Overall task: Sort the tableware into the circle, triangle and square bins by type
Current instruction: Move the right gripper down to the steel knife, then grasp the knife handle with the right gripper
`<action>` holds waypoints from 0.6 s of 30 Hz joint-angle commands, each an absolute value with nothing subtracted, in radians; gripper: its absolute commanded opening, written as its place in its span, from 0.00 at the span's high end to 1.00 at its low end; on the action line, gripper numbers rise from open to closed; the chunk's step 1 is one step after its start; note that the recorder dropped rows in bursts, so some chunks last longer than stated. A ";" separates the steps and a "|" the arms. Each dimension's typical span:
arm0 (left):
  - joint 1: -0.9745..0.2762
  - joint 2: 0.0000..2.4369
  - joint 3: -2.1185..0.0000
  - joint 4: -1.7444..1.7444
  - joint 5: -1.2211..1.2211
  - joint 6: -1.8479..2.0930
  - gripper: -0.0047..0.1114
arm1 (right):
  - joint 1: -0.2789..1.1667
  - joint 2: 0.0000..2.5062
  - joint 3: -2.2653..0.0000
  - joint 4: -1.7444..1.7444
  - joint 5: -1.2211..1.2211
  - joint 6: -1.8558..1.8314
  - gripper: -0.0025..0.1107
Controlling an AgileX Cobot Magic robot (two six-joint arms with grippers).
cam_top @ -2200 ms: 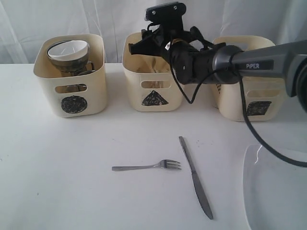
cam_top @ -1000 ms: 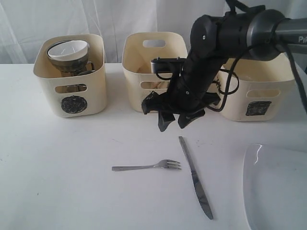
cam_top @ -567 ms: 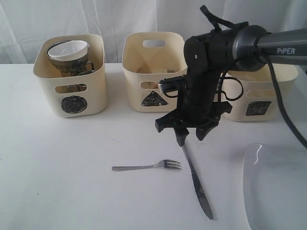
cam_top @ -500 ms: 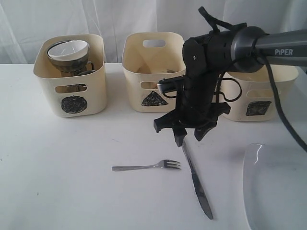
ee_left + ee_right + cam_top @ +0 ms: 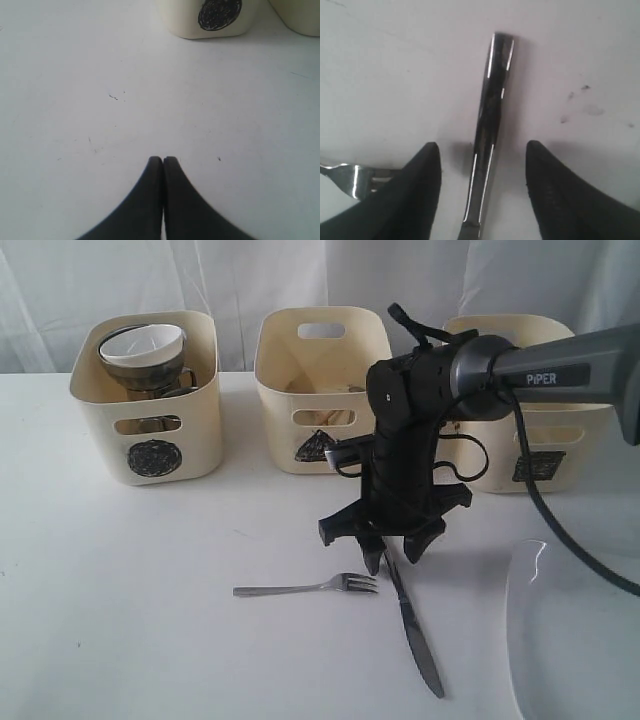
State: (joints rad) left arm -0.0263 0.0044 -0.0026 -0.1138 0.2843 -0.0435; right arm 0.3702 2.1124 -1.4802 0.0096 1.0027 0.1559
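Note:
I should close my right gripper on the handle now, because the knife's handle [image 5: 391,551] is between my low fingers, beside the fork [image 5: 305,588].
A steel knife [image 5: 415,635] [image 5: 487,125] lies on the white table with a steel fork [image 5: 305,588] [image 5: 350,177] beside it. My right gripper [image 5: 392,552] [image 5: 482,147] hangs open just above the knife's handle, one finger on each side of it. The circle bin [image 5: 148,395] [image 5: 210,17] holds stacked mugs and bowls. The triangle bin [image 5: 320,385] stands in the middle and the square bin [image 5: 535,440] behind the right arm. A large white plate [image 5: 575,630] lies at the right front. My left gripper [image 5: 163,160] is shut and empty over bare table.
The right arm [image 5: 520,365] reaches in from the right, in front of the triangle and square bins. White curtains hang behind the table.
The right gripper has come down from the triangle bin and forward, and now straddles the knife's handle close to the table. Fork, knife and plate have not moved.

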 commanded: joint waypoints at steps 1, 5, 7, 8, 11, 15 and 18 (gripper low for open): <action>-0.033 0.000 0.000 -0.118 0.285 -0.046 0.96 | 0.372 2.127 -1.477 0.000 0.964 0.159 0.62; -0.033 0.000 0.000 -0.118 0.285 -0.046 0.96 | 0.372 2.164 -1.477 0.000 0.964 0.155 0.64; -0.033 0.000 0.000 -0.118 0.285 -0.046 0.96 | 0.372 2.177 -1.477 0.000 0.964 0.155 0.64; -0.033 0.000 0.000 -0.118 0.285 -0.046 0.96 | 0.372 2.181 -1.477 0.000 0.964 0.153 0.66; -0.033 0.000 0.000 -0.118 0.285 -0.046 0.96 | 0.372 2.185 -1.477 0.000 0.964 0.134 0.86; -0.033 0.000 0.000 -0.118 0.285 -0.046 0.96 | 0.372 2.185 -1.477 0.000 0.971 0.127 0.98; -0.033 0.000 0.000 -0.118 0.285 -0.046 0.96 | 0.372 2.180 -1.477 0.000 0.982 0.127 0.98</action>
